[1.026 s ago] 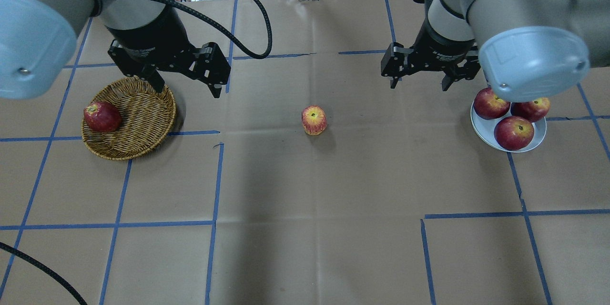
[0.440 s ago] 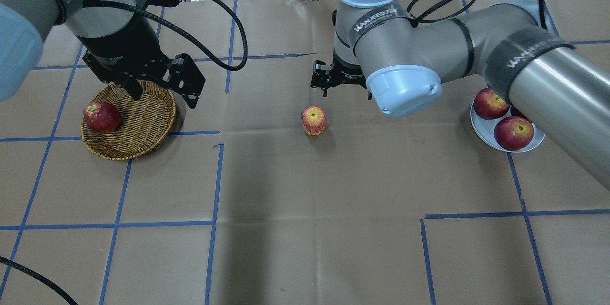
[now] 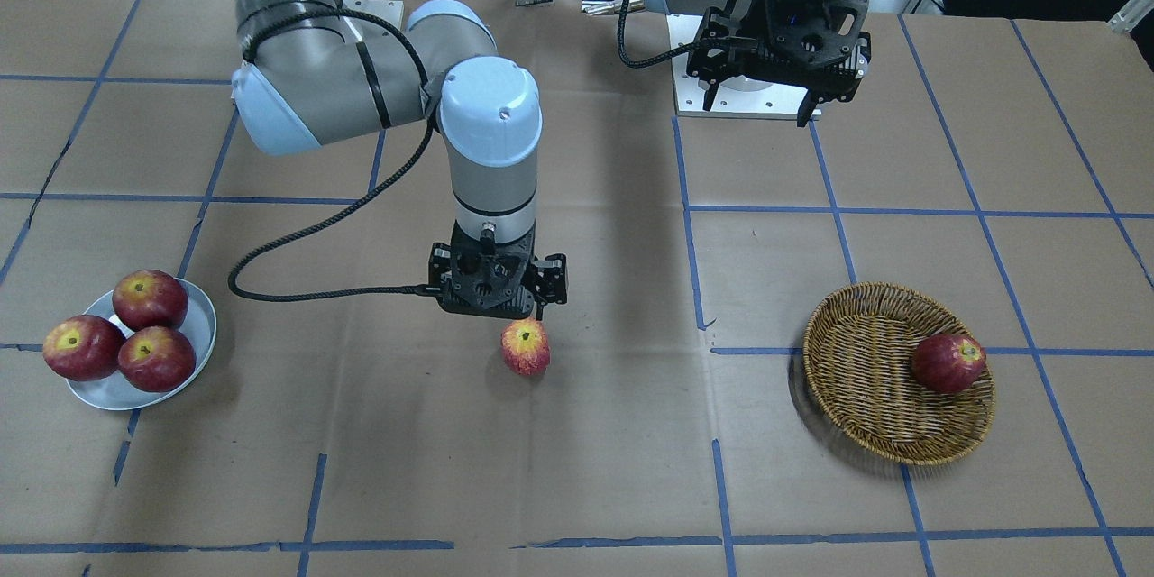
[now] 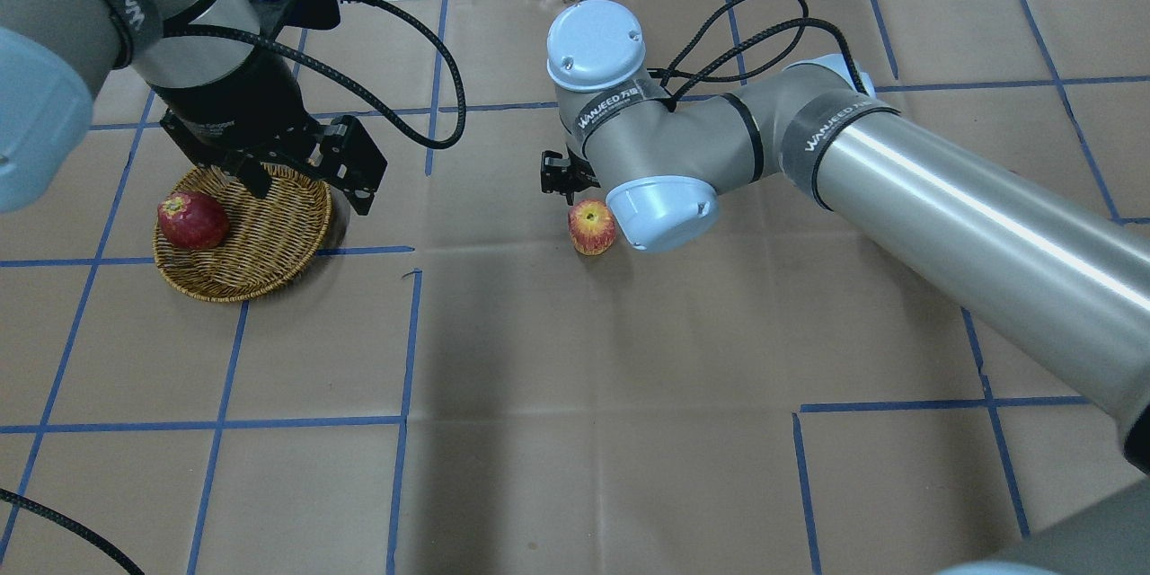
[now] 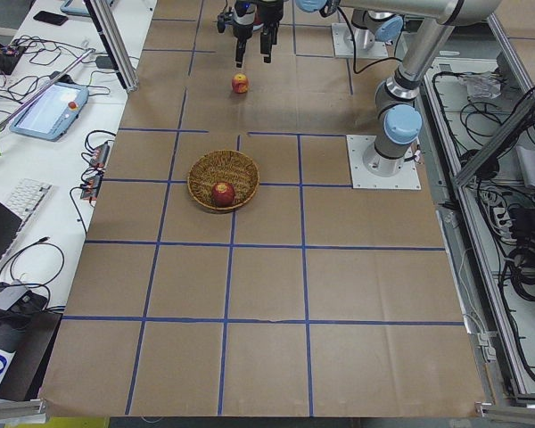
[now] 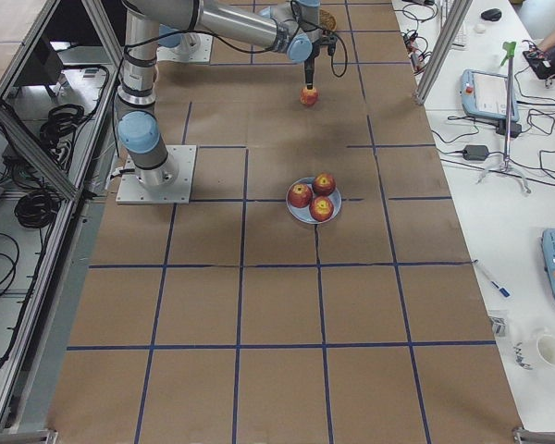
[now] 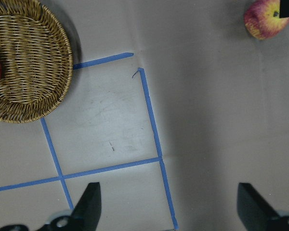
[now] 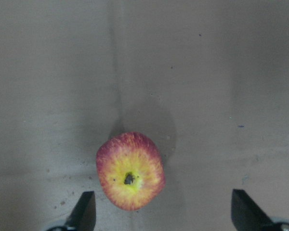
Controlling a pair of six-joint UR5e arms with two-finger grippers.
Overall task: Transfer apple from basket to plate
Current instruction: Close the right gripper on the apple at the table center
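The yellow-streaked apple [image 4: 591, 227] should go onto the plate, with my right gripper grabbing its rounded sides next.
The yellow-streaked apple [image 4: 591, 227] stands on the table's middle, outside the basket; it also shows in the front view [image 3: 526, 347]. My right gripper [image 3: 498, 311] hangs open just above it. In the right wrist view the apple [image 8: 130, 171] lies between the open fingertips [image 8: 86, 214], nearer the left one. The wicker basket [image 4: 260, 243] at the left holds one dark red apple [image 4: 191, 220]. My left gripper [image 4: 310, 189] is open and empty, raised to the right of the basket, nearer to me. The plate [image 3: 194, 325] holds three red apples; my right arm hides it in the overhead view.
Brown paper with blue tape lines covers the table. My right arm [image 4: 898, 180] stretches from the right across the table to the middle. The left arm's cable [image 4: 431, 63] loops above the table to the right of the basket.
My right arm has swung from beside the plate to the table's middle and lowered its gripper over the streaked apple. My left gripper has shifted slightly left, towards the basket.
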